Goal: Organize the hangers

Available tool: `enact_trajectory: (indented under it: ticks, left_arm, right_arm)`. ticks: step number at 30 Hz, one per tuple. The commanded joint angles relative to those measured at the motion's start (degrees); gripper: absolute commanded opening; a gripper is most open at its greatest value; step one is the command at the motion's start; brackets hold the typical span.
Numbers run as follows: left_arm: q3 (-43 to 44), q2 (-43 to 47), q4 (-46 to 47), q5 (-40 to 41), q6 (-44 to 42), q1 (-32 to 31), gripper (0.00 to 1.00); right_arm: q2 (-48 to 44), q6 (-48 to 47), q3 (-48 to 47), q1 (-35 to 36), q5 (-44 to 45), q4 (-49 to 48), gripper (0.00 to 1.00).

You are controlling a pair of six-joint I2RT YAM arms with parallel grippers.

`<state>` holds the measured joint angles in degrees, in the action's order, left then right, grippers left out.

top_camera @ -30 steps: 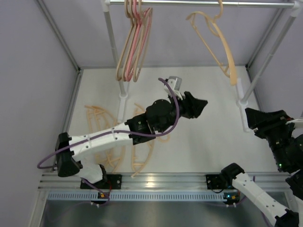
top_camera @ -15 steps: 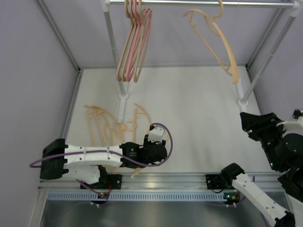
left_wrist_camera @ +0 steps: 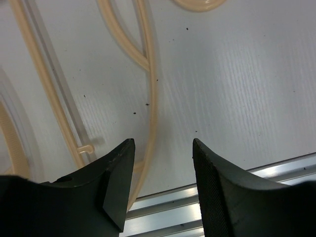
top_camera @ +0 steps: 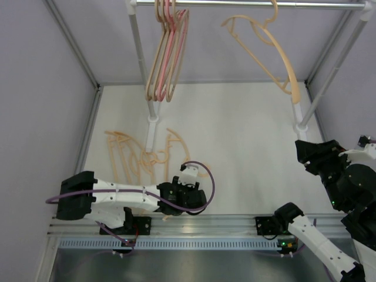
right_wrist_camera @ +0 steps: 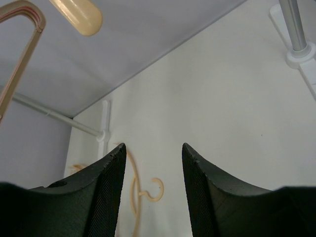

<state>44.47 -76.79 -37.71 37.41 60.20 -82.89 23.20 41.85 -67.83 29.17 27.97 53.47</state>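
My left gripper is about to grab the hanger's thin arm near the arm's end (left_wrist_camera: 150,142). The hanger's hook will stay free to hang on the bar.
Several beige hangers (top_camera: 167,56), one of them pink, hang bunched at the rail's left end. A single peach hanger (top_camera: 271,50) hangs tilted further right. More hangers (top_camera: 132,154) lie tangled on the table by the left pole. My left gripper (top_camera: 189,198) is low over their near end, open and empty. In the left wrist view one hanger's thin arm (left_wrist_camera: 152,94) runs under the left finger of the gripper (left_wrist_camera: 163,148). My right gripper (top_camera: 308,154) stands open and empty at the far right. Between its fingertips (right_wrist_camera: 153,150) a lying hanger's hook (right_wrist_camera: 154,190) shows far off.
The metal rail (top_camera: 247,4) spans the top on two poles (top_camera: 141,59) (top_camera: 330,73), with white feet (top_camera: 151,136) (top_camera: 301,126) on the table. An aluminium track (top_camera: 200,224) (left_wrist_camera: 232,177) runs along the front edge just below my left fingers. Side frame bars border the table.
My left arm has dropped from the table's middle back to the front edge over the lying hangers. The single peach hanger has swung left. The right gripper has shifted slightly.
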Motion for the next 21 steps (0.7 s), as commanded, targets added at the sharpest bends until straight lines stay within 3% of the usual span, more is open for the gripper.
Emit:
enact_trajectory:
  ticks: [1,11,21]
  left_arm:
    - [-0.7,-1.7,-1.6,2.5,2.6,-0.3,0.56]
    - [-3.6,-4.3,3.4,0.0,0.0,2.9,0.52]
    - [-5.8,-4.1,8.8,-6.6,-5.2,5.2,0.37]
  right_arm:
    - [-0.7,0.3,0.3,0.7,0.7,-0.6,0.48]
    - [-1.8,0.8,1.9,0.8,0.5,-0.5,0.48]
    - [-2.2,0.9,2.5,0.8,0.7,-0.6,0.48]
